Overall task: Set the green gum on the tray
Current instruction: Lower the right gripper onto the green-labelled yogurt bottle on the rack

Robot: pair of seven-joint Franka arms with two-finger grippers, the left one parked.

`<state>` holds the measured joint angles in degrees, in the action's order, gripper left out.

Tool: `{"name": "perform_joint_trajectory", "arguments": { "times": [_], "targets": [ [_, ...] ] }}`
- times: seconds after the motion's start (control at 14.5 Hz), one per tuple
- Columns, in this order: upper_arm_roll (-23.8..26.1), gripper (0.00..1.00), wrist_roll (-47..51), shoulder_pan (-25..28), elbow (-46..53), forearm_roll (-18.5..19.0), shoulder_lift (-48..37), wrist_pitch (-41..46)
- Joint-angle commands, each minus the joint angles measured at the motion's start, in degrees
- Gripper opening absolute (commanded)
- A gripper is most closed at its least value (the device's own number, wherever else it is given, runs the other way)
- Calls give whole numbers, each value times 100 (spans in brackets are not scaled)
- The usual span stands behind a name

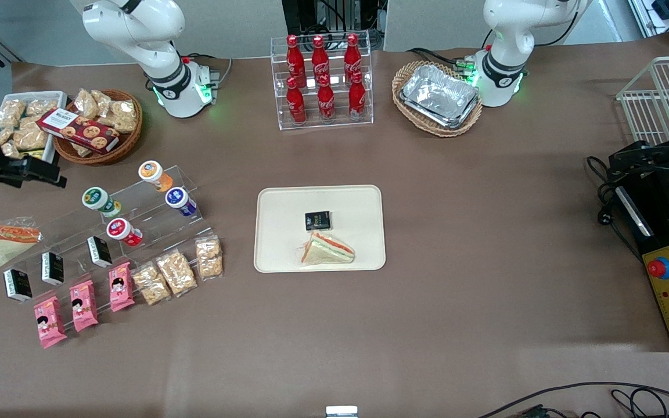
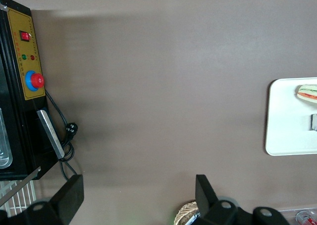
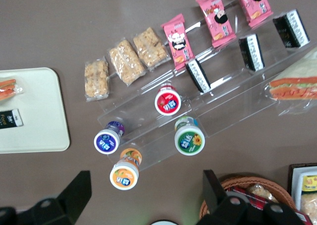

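The jar should be picked up next by its green-ringed white lid with my right gripper, so that the green gum can go on the tray.
The green gum is a small jar with a green-ringed white lid. It lies on the upper step of a clear acrylic stand toward the working arm's end of the table. It also shows in the right wrist view. The cream tray lies mid-table and holds a wrapped sandwich and a black packet. The tray's corner also shows in the right wrist view. My right gripper hovers high above the table beside the stand, apart from the green gum. It is open and empty.
Orange-lidded, blue-lidded and red-lidded jars share the stand with black packets, pink packets and snack bars. A wicker basket of cookies stands near the gripper. A cola bottle rack and foil trays stand farther from the front camera.
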<state>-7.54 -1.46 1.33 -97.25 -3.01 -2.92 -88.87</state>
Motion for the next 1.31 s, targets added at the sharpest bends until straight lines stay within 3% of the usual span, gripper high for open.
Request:
{"name": "perform_joint_trajectory", "arguments": {
  "times": [0.0,0.14,0.69,1.24],
  "targets": [
    [51,100,-65,25,-2242,405,-1420,-1236],
    [69,100,-65,34,-2727,661,-1571,-1632],
    [7,100,-117,-45,-4002,679,-1484,-3196],
    [-1,100,-821,-511,-4091,732,-808,-4041]
  ]
}}
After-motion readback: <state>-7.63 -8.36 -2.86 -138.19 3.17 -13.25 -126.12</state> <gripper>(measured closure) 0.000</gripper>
